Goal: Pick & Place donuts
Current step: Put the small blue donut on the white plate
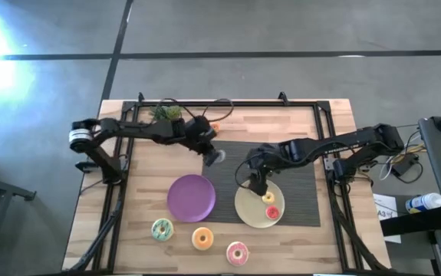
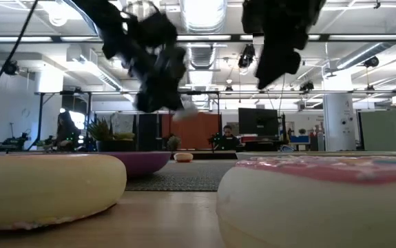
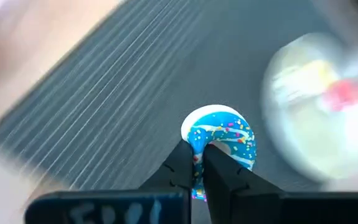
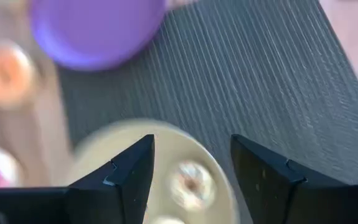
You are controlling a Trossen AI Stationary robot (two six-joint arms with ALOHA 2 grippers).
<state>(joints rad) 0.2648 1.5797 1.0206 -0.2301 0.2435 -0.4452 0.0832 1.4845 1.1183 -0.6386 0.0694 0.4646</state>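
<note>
The small blue donut needs to go on the white plate (image 1: pixel 249 208), so my right gripper should next grab it by the exposed part of its ring (image 1: pixel 221 156).
My left gripper (image 1: pixel 215 157) is shut on the small blue donut (image 3: pixel 219 138) over the dark mat's far left part. My right gripper (image 4: pixel 191 149) hangs open above the white plate (image 1: pixel 249 208), touching nothing. A cream donut (image 4: pixel 190 180) and a red donut (image 1: pixel 272 212) lie on that plate. The larger green (image 1: pixel 162 228), orange (image 1: pixel 202 238) and pink (image 1: pixel 237 252) donuts lie flat on the wood near the near edge. A small orange donut (image 1: pixel 215 126) sits by the far edge. My left gripper pinches the blue donut's ring band (image 3: pixel 197 152) between its two fingers, at the side of the ring nearest the gripper. The fingers come from above, pointing down. The donut is lifted clear of the mat, and the rest of the ring sticks out past the fingertips.
A purple plate (image 1: pixel 191 197) lies at the mat's left edge, between the left gripper and the larger donuts. The dark ribbed mat (image 1: pixel 297 195) covers the table's middle. A small green plant (image 1: pixel 166 113) stands at the far edge. Black frame rails run along both table sides.
</note>
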